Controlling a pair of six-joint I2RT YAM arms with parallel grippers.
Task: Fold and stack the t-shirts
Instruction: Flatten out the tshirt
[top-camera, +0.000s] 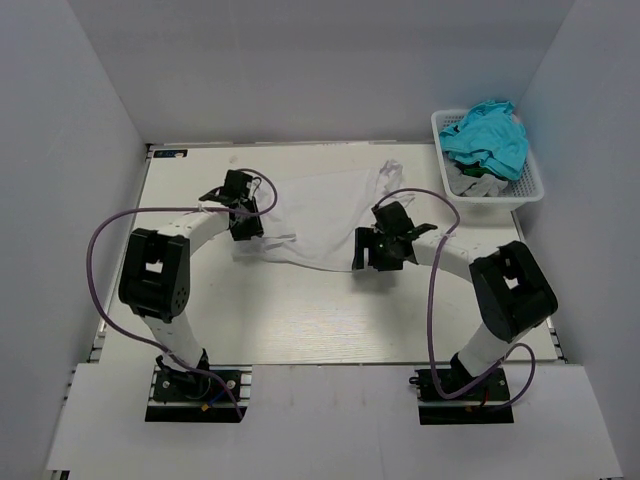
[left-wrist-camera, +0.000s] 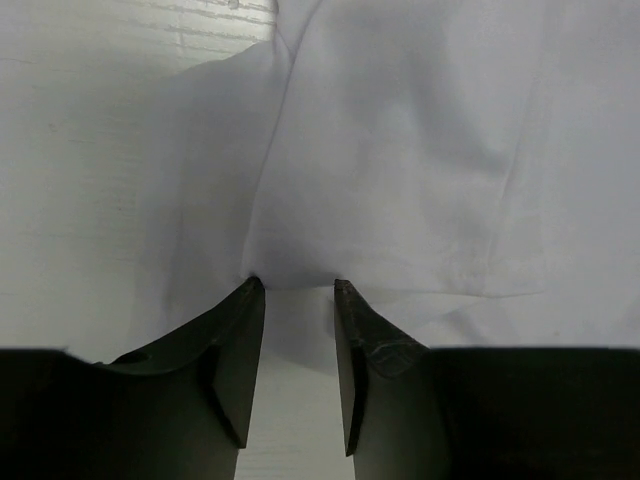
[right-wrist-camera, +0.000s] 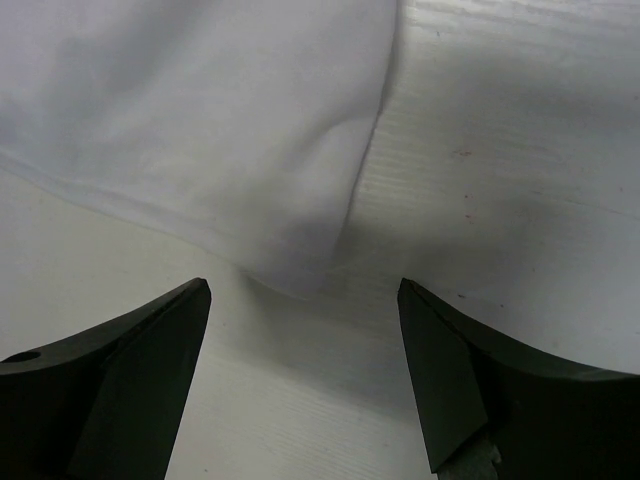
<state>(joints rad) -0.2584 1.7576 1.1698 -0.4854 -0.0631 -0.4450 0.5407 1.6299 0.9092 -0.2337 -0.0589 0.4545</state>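
Observation:
I will next grab the white t-shirt's near corner (top-camera: 352, 268) (right-wrist-camera: 299, 274) with my right gripper, opposite my left gripper, to spread the t-shirt flat for folding.
A white t-shirt (top-camera: 320, 215) lies spread and a little rumpled on the table's far middle. My left gripper (top-camera: 250, 222) is at its left edge. In the left wrist view the left gripper (left-wrist-camera: 298, 285) is narrowly open, its tips touching the hem of the shirt (left-wrist-camera: 430, 150), with bare table between the fingers. My right gripper (top-camera: 365, 252) is at the shirt's near right corner. In the right wrist view the right gripper (right-wrist-camera: 305, 285) is wide open and empty, with the corner of the shirt (right-wrist-camera: 200, 120) just ahead of its tips.
A white basket (top-camera: 525, 190) stands at the far right corner, holding a teal cloth (top-camera: 487, 135) and a grey cloth (top-camera: 475, 183). White walls close the table on the left, back and right.

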